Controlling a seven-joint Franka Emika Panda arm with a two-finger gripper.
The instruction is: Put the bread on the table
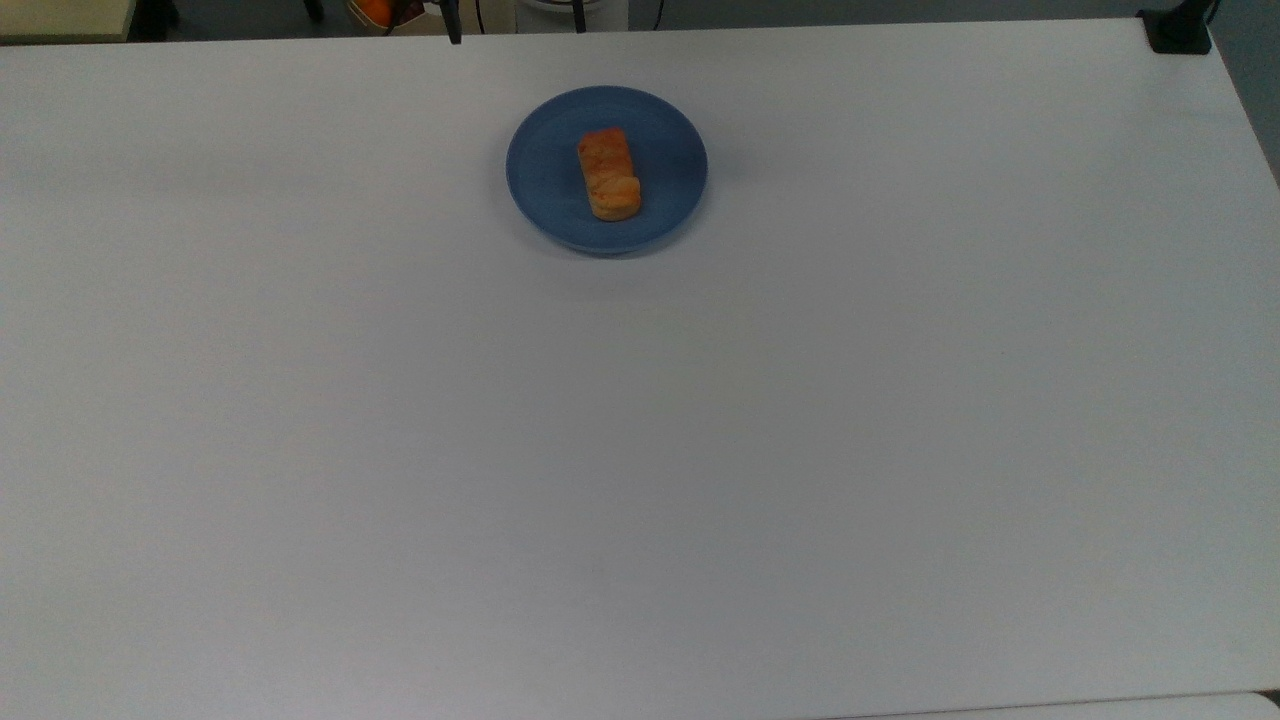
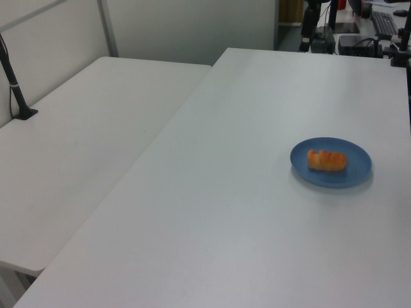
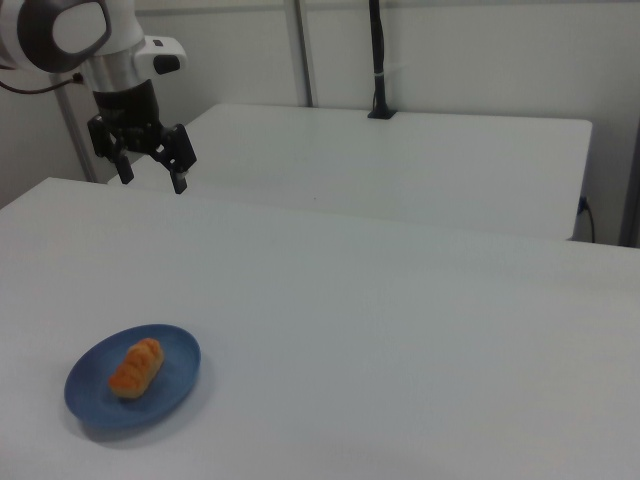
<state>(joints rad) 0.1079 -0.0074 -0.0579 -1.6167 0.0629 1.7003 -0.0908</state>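
The bread (image 1: 609, 174) needs to go on the tabletop, so my gripper will next grab it by its long sides.
The bread (image 1: 609, 174) is a small golden-orange loaf lying in the middle of a round blue plate (image 1: 545, 170). In the left view the bread (image 2: 326, 160) rests on the plate (image 2: 356, 170) at the right. The right view shows the bread (image 3: 135, 366) on the plate (image 3: 175, 375) at the lower left. My gripper (image 3: 152, 181) hangs open and empty high above the white table (image 1: 640, 450), well behind the plate in the right view.
A second white table (image 2: 77, 160) adjoins on the left view's left, carrying a black pole with a base (image 2: 24, 113). A black clamp (image 1: 1178, 30) sits at the top view's far right corner. Broad bare tabletop (image 3: 420, 350) lies around the plate.
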